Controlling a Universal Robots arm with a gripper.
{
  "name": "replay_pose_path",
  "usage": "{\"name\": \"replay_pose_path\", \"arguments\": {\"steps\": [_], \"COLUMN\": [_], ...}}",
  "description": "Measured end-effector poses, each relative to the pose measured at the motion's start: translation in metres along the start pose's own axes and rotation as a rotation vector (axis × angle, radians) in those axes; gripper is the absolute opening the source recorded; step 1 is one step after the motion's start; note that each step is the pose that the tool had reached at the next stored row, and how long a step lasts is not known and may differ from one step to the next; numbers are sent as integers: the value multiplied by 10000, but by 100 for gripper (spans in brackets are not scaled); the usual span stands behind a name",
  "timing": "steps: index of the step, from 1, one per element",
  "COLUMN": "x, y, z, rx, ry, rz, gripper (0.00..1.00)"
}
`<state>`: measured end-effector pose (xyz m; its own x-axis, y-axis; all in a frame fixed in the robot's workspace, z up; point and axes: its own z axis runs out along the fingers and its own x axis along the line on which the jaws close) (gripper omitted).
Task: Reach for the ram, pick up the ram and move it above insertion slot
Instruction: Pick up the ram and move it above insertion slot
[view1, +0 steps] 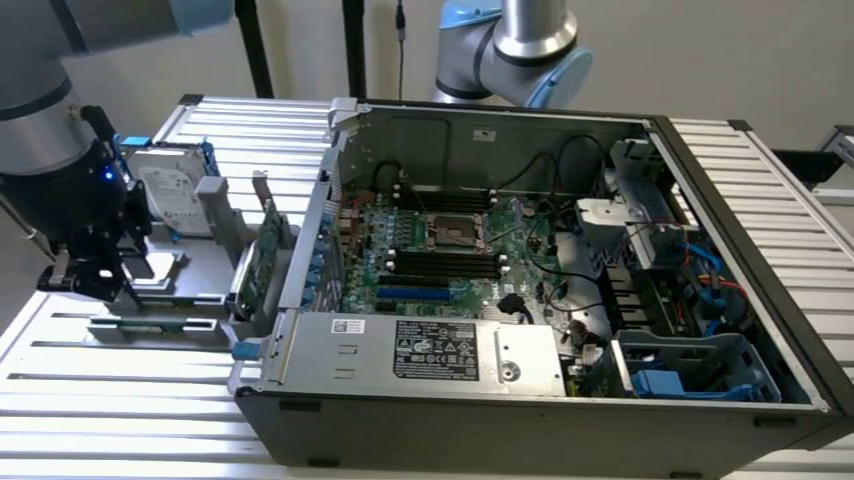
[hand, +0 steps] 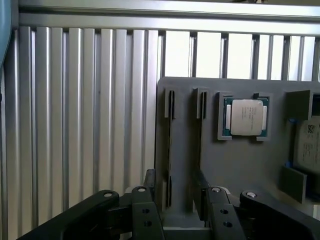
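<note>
The ram is held at both ends by the holder's posts, so the gripper next needs to grip the middle of its long top edge (view1: 159, 324) to pick up the ram.
My gripper (view1: 83, 280) hangs open over the grey parts fixture (view1: 200, 262) at the exterior view's left, beside the computer case. In the wrist view the two fingers (hand: 149, 186) stand apart on either side of a thin dark strip set on edge in the fixture's slot holder. That strip is the ram (hand: 170, 150), seen edge-on, and nothing is gripping it. A long greenish strip (view1: 154, 322) lies along the fixture's near edge in the exterior view. The black insertion slots (view1: 441, 263) sit on the motherboard inside the open case.
A processor chip (hand: 245, 117) rests in a pocket of the fixture (hand: 235, 165). A grey hard drive (view1: 171, 190) and a green card with a metal bracket (view1: 271, 250) stand upright between the gripper and the case wall (view1: 314, 240). A second arm (view1: 514, 50) stands behind the case.
</note>
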<state>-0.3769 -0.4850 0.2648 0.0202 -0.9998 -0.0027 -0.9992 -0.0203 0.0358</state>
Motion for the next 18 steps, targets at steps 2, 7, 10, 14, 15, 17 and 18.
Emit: {"name": "replay_pose_path", "arguments": {"steps": [2, 7, 10, 14, 15, 17, 18], "x": [0, 11, 20, 38, 45, 60, 64], "y": [-7, -32, -48, -54, -54, -55, -55], "z": [36, 126, 181, 254, 270, 285, 288], "rx": [0, 0, 1, 0, -1, -11, -12], "ry": [0, 0, 0, 1, 1, -2, -3], "rz": [0, -1, -1, 0, -1, -1, 1], "gripper": [42, 42, 42, 42, 42, 42, 42]}}
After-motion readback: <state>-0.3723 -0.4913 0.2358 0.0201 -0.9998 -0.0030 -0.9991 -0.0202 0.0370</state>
